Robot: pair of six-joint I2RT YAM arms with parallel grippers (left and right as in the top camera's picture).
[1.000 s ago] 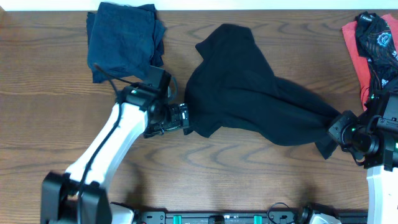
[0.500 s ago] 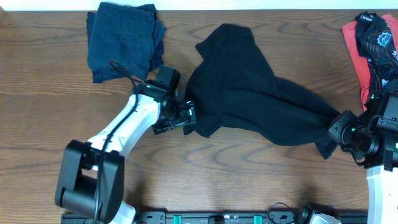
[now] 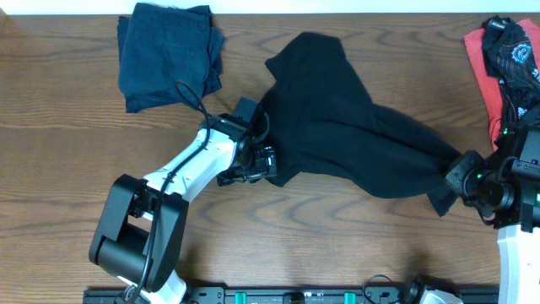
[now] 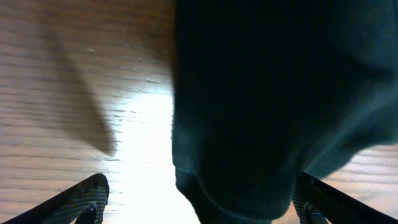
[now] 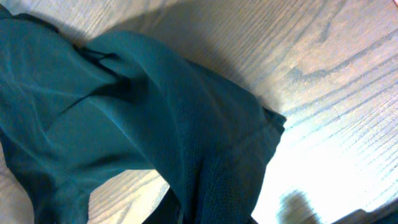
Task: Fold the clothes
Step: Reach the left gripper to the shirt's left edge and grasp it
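The left gripper grabs the hem of the black T-shirt next, away from my right gripper's corner, to spread the T-shirt for folding.
A black T-shirt lies crumpled across the middle of the table. My left gripper is open at the shirt's lower left edge. In the left wrist view the dark hem hangs between the spread fingers. My right gripper is shut on the shirt's lower right corner. In the right wrist view the fabric runs down into the jaws, which the cloth mostly hides.
A folded dark navy shirt lies at the back left. A coral-red and black shirt lies at the back right edge, beside the right arm. The table is brown wood.
My left arm has swung to the right, bringing the open gripper up against the black shirt's left edge. The right arm and the shirt have not moved.
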